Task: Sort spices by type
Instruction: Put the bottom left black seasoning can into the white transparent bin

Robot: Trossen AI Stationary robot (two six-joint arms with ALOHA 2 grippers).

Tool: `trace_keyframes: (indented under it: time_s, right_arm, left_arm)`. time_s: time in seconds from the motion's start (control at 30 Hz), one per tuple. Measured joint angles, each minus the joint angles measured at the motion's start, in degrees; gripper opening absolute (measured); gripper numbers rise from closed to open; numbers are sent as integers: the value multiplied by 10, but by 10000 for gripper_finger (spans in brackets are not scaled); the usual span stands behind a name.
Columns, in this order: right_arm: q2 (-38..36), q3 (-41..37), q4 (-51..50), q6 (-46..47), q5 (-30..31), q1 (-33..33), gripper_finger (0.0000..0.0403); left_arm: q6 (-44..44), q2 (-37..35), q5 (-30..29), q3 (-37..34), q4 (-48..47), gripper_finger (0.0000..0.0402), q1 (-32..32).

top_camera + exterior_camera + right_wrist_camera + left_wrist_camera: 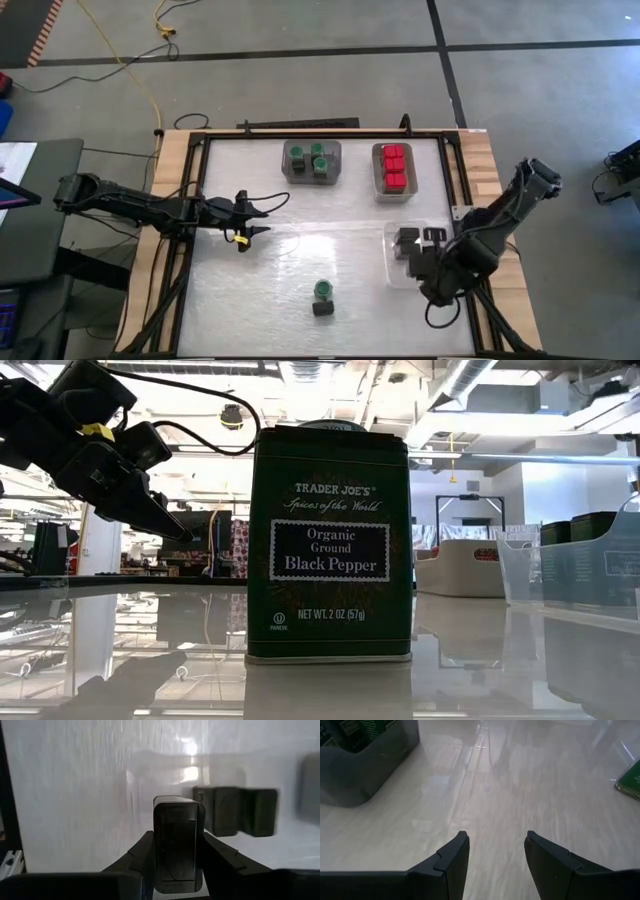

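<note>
The dark tin [177, 845] hangs above the clear tray, so my right gripper should keep hold of it and lower it about 8 cm into the tray first, then let go.
My right gripper [432, 286] hangs over the near end of a clear tray [392, 262] with dark spice tins [407, 240], shut on another dark tin [177, 827]. My left gripper [264, 218] hovers open and empty over the table's left middle, and it shows again in the low view [172, 526]. A green-lidded jar [323, 289] and a dark black-pepper tin [322, 308] stand on their bases near the front edge; the same tin [328, 545] fills the low view. Green-lidded jars [311, 160] sit in a grey tray [290, 172], red-topped boxes [394, 167] in an opaque grey-beige tray [378, 190]. My right gripper pinches the dark tin by its two opposite broad faces [159, 851] between its two fingers. The fingers point steeply down from above and lie along the tin. The tin hangs upright, lifted clear, with the tray's dark tins [235, 812] below and beyond it.
The table has a raised frame [196, 150] around a glossy white top. Bare surface lies between the trays at the back and the two containers at the front. The grey tray's corner [365, 767] is close to my left gripper.
</note>
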Motion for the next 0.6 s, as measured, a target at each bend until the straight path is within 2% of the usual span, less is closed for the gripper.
trace_keyframes:
  time_s: [0.17, 0.33, 0.6]
  right_arm:
    - [-48, -96, 80, 4, 1, -12, 148]
    - [-70, -167, 177, -41, 0, -42, 148]
    - [-65, -220, 210, -61, -22, -70, 148]
  left_arm:
    - [-2, 0, 0, 0, 0, 183, 0]
    - [-9, 0, 0, 0, 0, 183, 0]
    - [-11, 0, 0, 0, 0, 183, 0]
